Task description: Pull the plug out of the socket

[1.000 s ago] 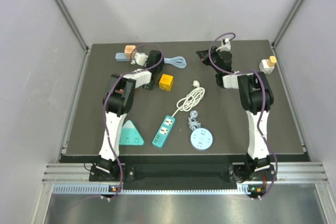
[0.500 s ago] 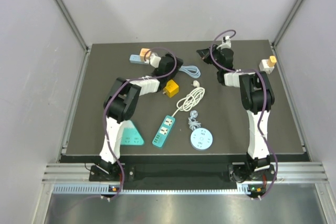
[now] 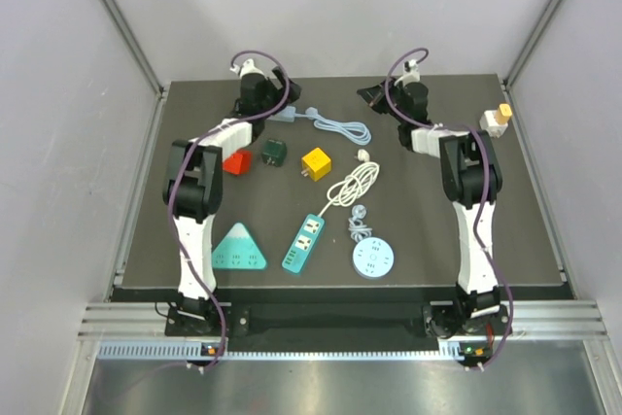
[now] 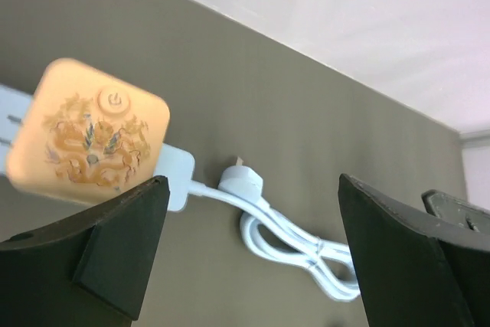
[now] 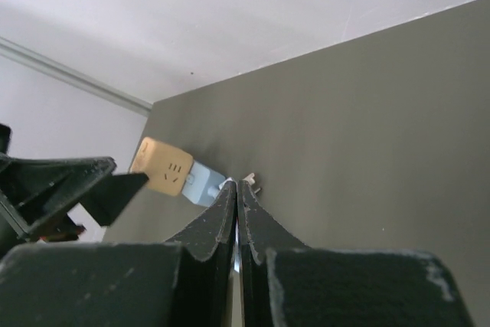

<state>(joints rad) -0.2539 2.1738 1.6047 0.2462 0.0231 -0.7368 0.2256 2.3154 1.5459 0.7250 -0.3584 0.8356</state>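
Note:
I would leave the orange plug [image 4: 92, 132] on the socket strip if I lifted my right gripper now, because its fingers are shut and empty and stop short of the plug.
An orange cube plug [image 4: 92, 132] with a power symbol sits on the end of a light blue socket strip [image 4: 178, 180]. The strip's pale blue cable [image 4: 306, 235] coils to the right of it. My left gripper [image 4: 249, 254] hangs open above them, with the cube near its left finger [image 4: 115, 254] and nothing between the jaws. From the top, the left gripper [image 3: 275, 102] is at the back of the mat over the strip [image 3: 285, 117], hiding the cube. My right gripper [image 5: 236, 187] is shut and empty, pointing at the orange plug [image 5: 161, 166] from the right.
On the dark mat [image 3: 175, 230] lie a red cube [image 3: 236, 162], a dark green cube [image 3: 274, 152], a yellow cube [image 3: 314, 162], a white coiled cord [image 3: 355, 182], a teal strip [image 3: 305, 242], a round blue socket [image 3: 374, 259] and a triangular one [image 3: 239, 248]. A white-orange adapter [image 3: 496, 121] sits far right.
My left gripper has opened and swung to the mat's back. The blue strip and cable shifted right. The red and green cubes came into sight. The right arm barely moved.

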